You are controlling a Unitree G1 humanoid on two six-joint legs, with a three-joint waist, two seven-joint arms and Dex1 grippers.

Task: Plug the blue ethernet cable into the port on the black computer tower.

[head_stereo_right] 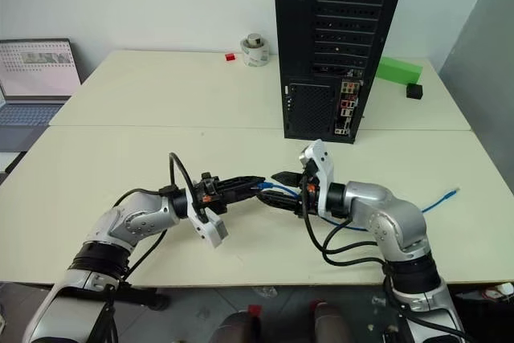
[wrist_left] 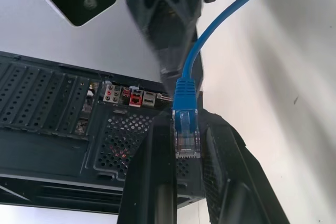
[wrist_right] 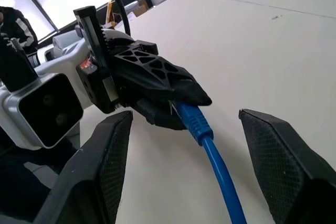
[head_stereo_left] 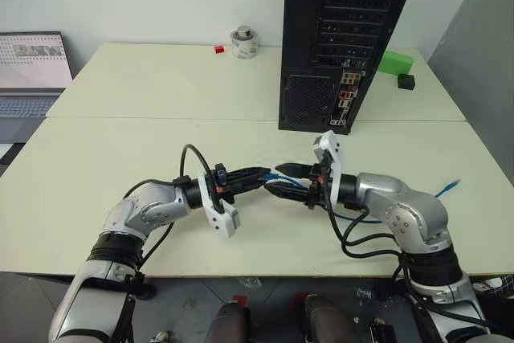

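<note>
My right gripper grabs the ribbed blue sleeve (head_stereo_left: 280, 177) just behind the clear plug next, since my left gripper's fingers cover the plug.
Over the near table, my left gripper (head_stereo_left: 261, 174) is shut on the blue ethernet cable (head_stereo_left: 293, 185), pinching the clear plug (wrist_left: 187, 140) at its end between the fingers. My right gripper (head_stereo_left: 281, 180) faces it tip to tip and is open, its two fingers (wrist_right: 105, 166) standing wide on either side of the cable just behind the plug without touching it. The rest of the cable trails under the right arm to its far end (head_stereo_left: 450, 189) on the table. The black computer tower (head_stereo_left: 337, 30) stands upright behind both grippers, with its strip of coloured ports (head_stereo_left: 347, 98) facing me.
A laptop (head_stereo_left: 32, 70) sits at the far left. A tape roll (head_stereo_left: 244, 42) and a small red block (head_stereo_left: 218, 50) lie at the back beside the tower. A green block (head_stereo_left: 393, 62) and a small black box (head_stereo_left: 406, 81) sit to the tower's right.
</note>
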